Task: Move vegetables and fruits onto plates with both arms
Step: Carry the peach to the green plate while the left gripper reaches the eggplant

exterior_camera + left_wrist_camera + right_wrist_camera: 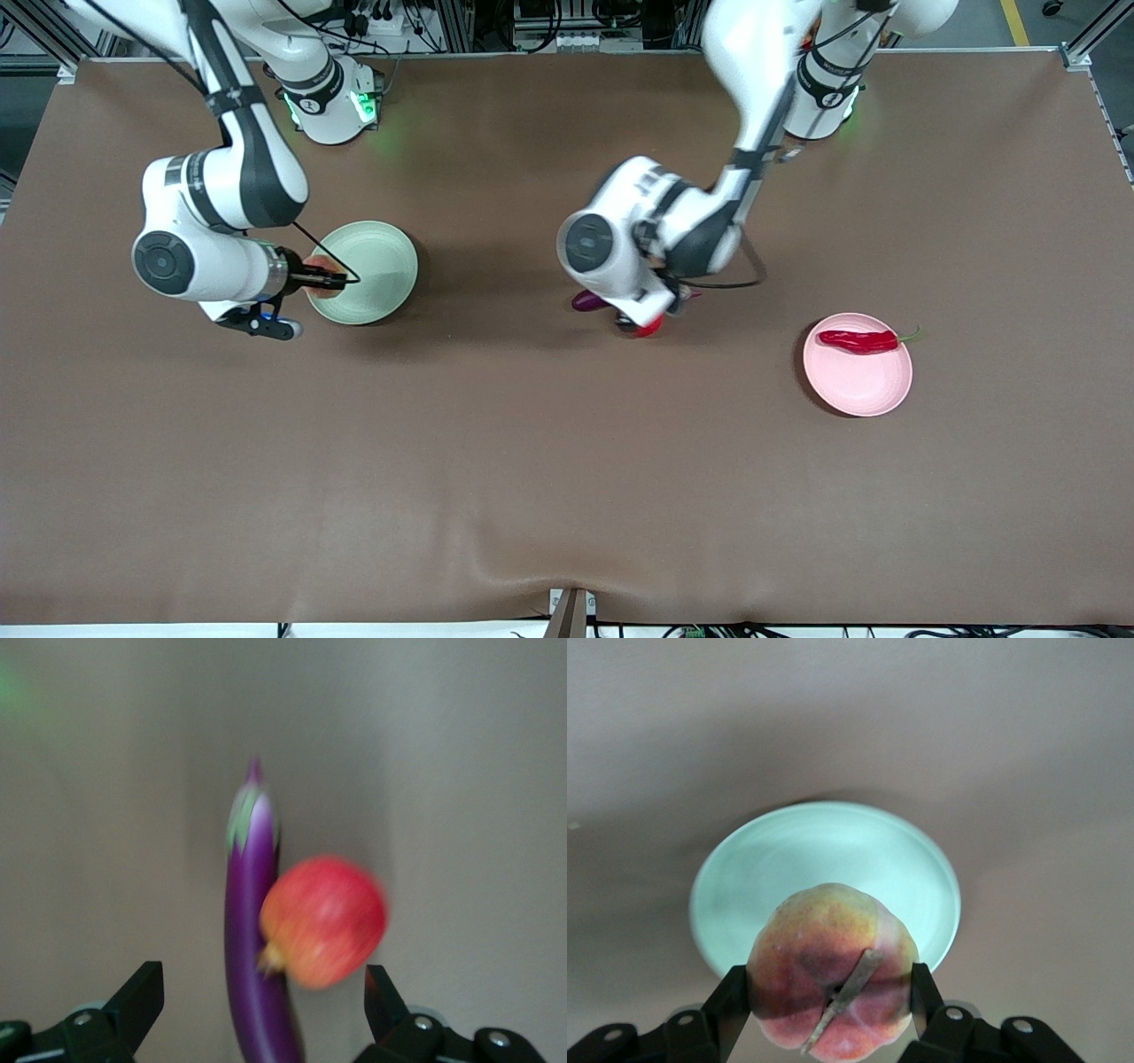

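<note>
The eggplant needs to go to the pink plate (855, 385), so my left gripper should next grab it by its rounded end (585, 301) opposite the green cap.
My right gripper (315, 276) is shut on the pinkish-yellow peach (319, 265) and holds it over the rim of the pale green plate (379, 266). In the right wrist view the peach (826, 943) sits between the fingers of the right gripper (830, 979), above the green plate (824, 859). My left gripper (651, 315) is open, low over the purple eggplant (586, 301) and the deep-red fruit (650, 328) at the table's middle. In the left wrist view the eggplant (251, 904) and red fruit (328, 920) touch, between the open fingers of the left gripper (262, 985). The red chili pepper (858, 340) lies on the pale pink plate (855, 385).
The brown table cover (532, 496) stretches wide and bare nearer the front camera. The pink plate stands toward the left arm's end, the green plate toward the right arm's end.
</note>
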Robot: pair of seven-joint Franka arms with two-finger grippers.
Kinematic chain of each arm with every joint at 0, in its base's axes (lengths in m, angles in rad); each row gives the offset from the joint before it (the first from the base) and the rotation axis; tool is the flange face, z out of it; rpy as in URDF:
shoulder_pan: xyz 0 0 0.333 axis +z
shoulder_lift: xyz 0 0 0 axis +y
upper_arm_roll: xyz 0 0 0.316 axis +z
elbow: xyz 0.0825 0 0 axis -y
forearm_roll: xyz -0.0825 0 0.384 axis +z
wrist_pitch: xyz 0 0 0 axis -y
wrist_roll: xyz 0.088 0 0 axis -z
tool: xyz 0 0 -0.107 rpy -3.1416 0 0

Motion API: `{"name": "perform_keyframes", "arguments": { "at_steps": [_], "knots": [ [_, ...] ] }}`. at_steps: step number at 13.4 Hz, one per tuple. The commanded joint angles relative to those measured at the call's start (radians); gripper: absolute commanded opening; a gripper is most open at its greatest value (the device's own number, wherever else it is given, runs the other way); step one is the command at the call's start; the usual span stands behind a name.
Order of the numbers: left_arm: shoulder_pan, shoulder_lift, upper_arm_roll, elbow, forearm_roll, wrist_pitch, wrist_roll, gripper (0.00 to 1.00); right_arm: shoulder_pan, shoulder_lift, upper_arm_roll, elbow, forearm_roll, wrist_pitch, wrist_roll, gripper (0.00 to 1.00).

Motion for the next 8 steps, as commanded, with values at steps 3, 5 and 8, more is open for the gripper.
{"name": "perform_keyframes", "arguments": {
  "at_steps": [3, 5, 8],
  "knots": [
    [-0.053, 0.089, 0.013, 0.054, -0.017, 0.156, -0.134, 1.00, -0.115, -0.011, 0.025, -0.144, -0.009, 0.189, -0.164, 0.00],
    [-0.059, 0.089, 0.013, 0.058, -0.017, 0.176, -0.142, 1.00, -0.120, 0.001, 0.025, -0.152, -0.008, 0.191, -0.163, 0.30],
    [-0.059, 0.099, 0.011, 0.054, -0.015, 0.176, -0.134, 1.00, -0.120, 0.013, 0.027, -0.158, 0.008, 0.189, -0.160, 0.37]
  ]
}}
